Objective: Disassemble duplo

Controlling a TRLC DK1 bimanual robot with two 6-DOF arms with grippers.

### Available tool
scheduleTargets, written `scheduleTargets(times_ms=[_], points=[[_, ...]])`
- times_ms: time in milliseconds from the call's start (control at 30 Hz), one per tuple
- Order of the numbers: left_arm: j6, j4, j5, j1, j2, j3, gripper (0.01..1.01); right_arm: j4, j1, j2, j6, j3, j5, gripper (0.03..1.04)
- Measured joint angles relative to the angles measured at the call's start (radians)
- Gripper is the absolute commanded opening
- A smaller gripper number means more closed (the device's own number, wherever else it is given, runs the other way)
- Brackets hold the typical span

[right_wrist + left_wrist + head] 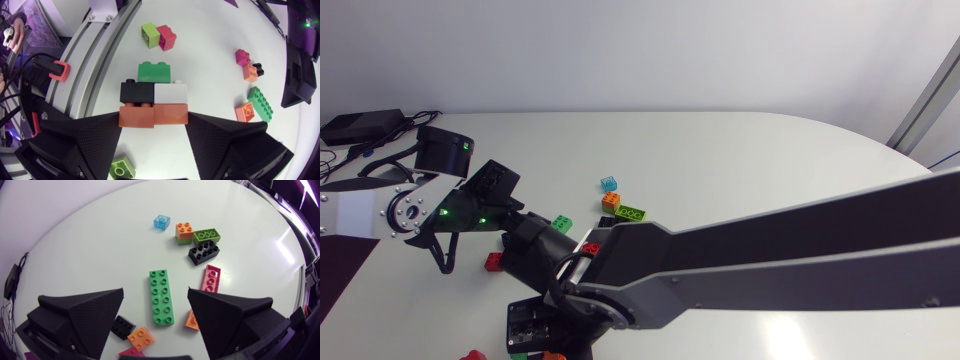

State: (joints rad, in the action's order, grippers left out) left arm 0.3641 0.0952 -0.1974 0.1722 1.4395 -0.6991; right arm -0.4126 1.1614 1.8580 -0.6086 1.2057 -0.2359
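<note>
The duplo stack's orange bricks should stay free to be pulled off, so my left gripper needs to grab the stack by the ends of its green bricks next.
A duplo stack lies between my right gripper's [154, 118] fingers: a green brick [154, 71] at the far end, then a black brick [136, 91] beside a white one [170, 93], then orange bricks [153, 114]. Both fingers touch the orange bricks from two sides, so it is shut on the stack. In the head view my right arm [770, 255] crosses from the right to the table's front left. My left gripper [156, 292] hovers open over a long green plate [161, 296], holding nothing.
Loose bricks lie around the left gripper: pink [211, 277], black [203, 252], lime [206, 234], orange on green [184, 232], clear blue [161, 222], small black [122, 326] and orange [141, 337]. A metal rail [95, 65] runs beside the stack. Lime [149, 35] and red [166, 37] bricks lie beyond it.
</note>
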Motion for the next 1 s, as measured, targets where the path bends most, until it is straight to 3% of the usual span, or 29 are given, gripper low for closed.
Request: scheduleTargets(times_ms=[300,500,733,900,1000], points=[[0.0,0.001,-0.102,0.0,-0.047,0.022,0.887,0.002,-0.012,0.0,0.003,0.0,-0.003,0.57],[0.0,0.001,-0.122,0.0,-0.077,0.032,0.887,0.004,-0.077,-0.004,0.011,0.001,-0.004,0.57],[0.0,0.001,-0.137,0.0,-0.08,0.039,0.887,0.004,-0.12,-0.043,0.01,0.001,-0.097,0.57],[0.0,0.001,-0.172,0.0,-0.097,0.049,0.887,0.004,-0.204,-0.046,0.011,0.012,-0.101,0.57],[0.0,0.005,-0.256,-0.018,-0.119,0.054,0.887,0.007,-0.257,-0.041,0.011,0.03,-0.094,0.57]])
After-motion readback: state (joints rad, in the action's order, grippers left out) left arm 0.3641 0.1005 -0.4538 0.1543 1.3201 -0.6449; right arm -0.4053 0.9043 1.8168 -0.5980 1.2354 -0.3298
